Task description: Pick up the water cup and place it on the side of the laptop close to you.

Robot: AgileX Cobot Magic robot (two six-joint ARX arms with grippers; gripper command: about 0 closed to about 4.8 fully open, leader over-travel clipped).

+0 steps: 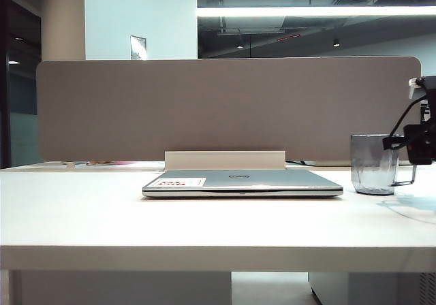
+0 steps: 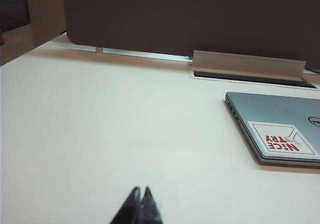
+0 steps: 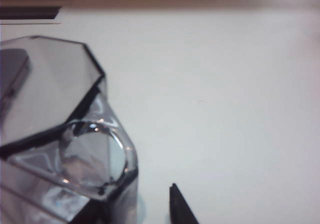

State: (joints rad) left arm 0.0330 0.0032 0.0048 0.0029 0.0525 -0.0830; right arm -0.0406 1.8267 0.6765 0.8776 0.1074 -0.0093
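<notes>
To set the water cup in front of the laptop [image 1: 242, 182], my right gripper should next grab the cup by its handle [image 1: 413, 175].
The water cup [image 1: 372, 164], a clear grey-tinted faceted mug, stands upright on the table to the right of the laptop [image 1: 242, 182], which lies closed with a red-and-white sticker on its lid. My right gripper [image 1: 396, 142] is at the cup's handle side, at rim height. In the right wrist view the cup [image 3: 55, 134] fills the frame beside my right gripper [image 3: 135, 206]. One black finger [image 3: 179, 206] stands apart from the handle and the other is masked by the cup; the gripper is open around the handle. My left gripper [image 2: 141, 190] is shut and empty, left of the laptop [image 2: 280, 129].
A grey partition panel [image 1: 228, 107] runs along the back of the white table [image 1: 204, 223]. A white raised cable flap [image 1: 225, 160] sits just behind the laptop. The table's front edge is near the camera.
</notes>
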